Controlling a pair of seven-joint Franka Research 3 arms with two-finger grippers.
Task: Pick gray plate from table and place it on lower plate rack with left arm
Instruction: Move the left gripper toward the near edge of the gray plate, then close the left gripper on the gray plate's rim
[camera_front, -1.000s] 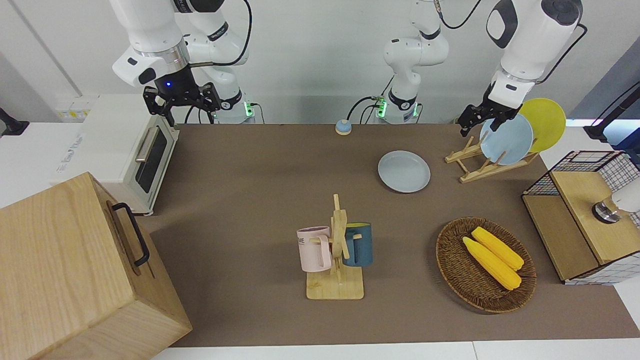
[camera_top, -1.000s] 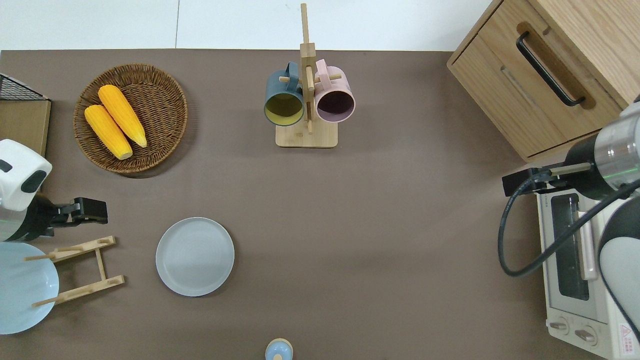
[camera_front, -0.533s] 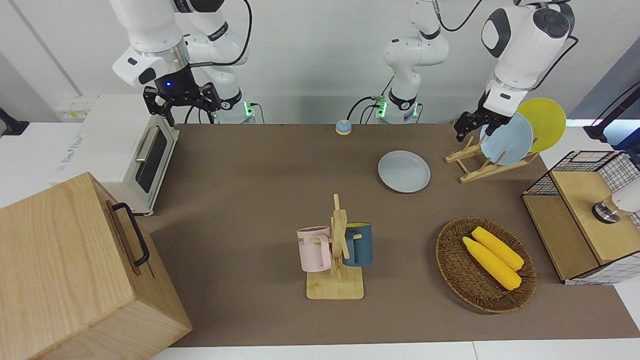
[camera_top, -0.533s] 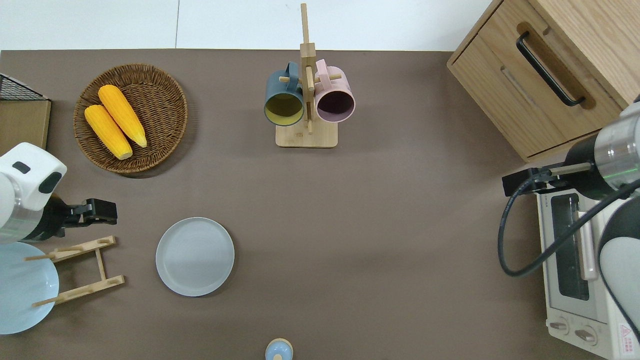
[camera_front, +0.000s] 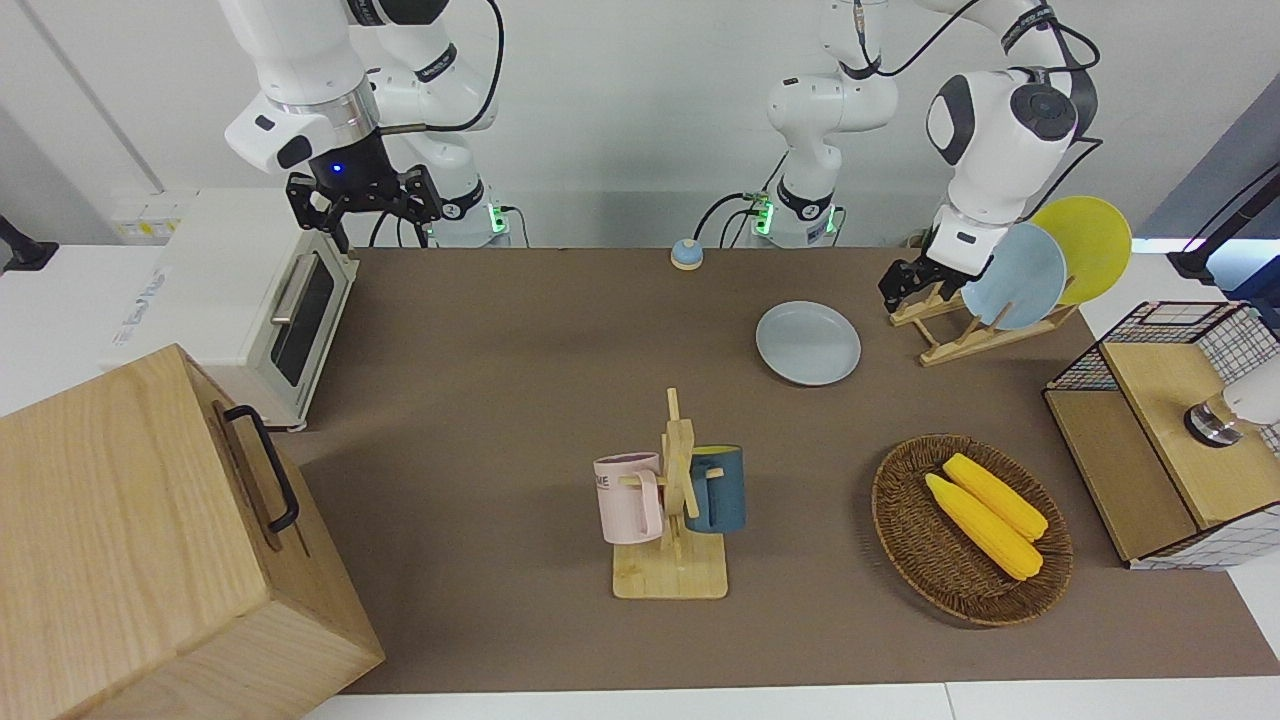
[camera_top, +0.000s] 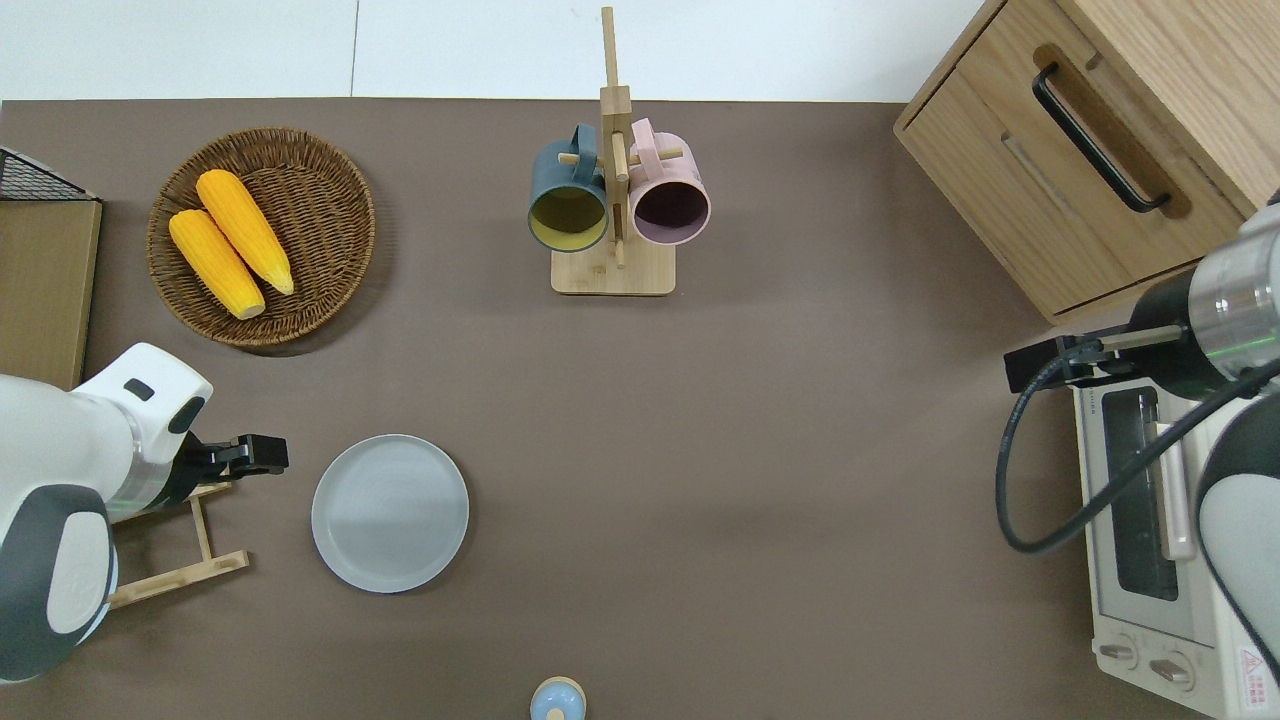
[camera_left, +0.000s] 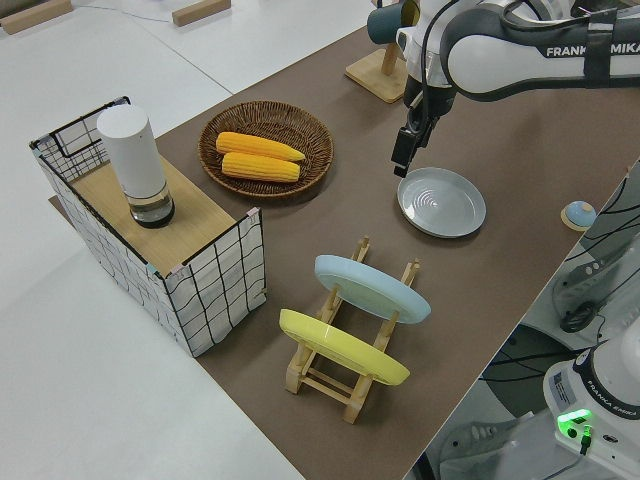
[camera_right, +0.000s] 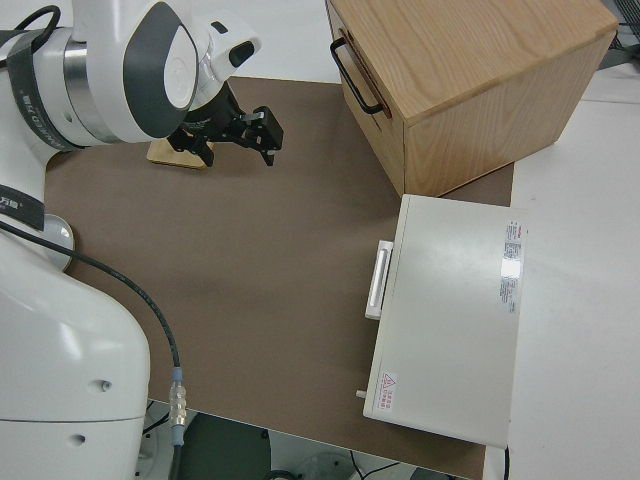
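Observation:
The gray plate should stand on the lower plate rack (camera_front: 956, 335), so my left gripper should grab the plate by its rim (camera_front: 851, 328) next.
The gray plate (camera_top: 390, 512) lies flat on the brown table (camera_top: 750, 450); it also shows in the front view (camera_front: 808, 343) and the left side view (camera_left: 441, 201). The lower plate rack (camera_top: 180, 540) stands beside it toward the left arm's end and holds a light blue plate (camera_front: 1015, 278) and a yellow plate (camera_front: 1090, 245). My left gripper (camera_top: 275, 455) is open and empty, in the air over the table between the rack and the gray plate's rim; it also shows in the front view (camera_front: 897, 288) and the left side view (camera_left: 403, 158). My right gripper (camera_front: 365, 205) is open and parked.
A wicker basket (camera_top: 330, 160) with two corn cobs lies farther from the robots than the rack. A wooden mug stand (camera_top: 614, 200) holds two cups. A wooden cabinet (camera_top: 1100, 140) and a toaster oven (camera_top: 1150, 530) stand at the right arm's end. A wire-sided box (camera_left: 210, 260) stands beside the rack.
My left arm has swung from over the rack toward the gray plate, and its gripper has come lower. The plates and the right arm have not moved.

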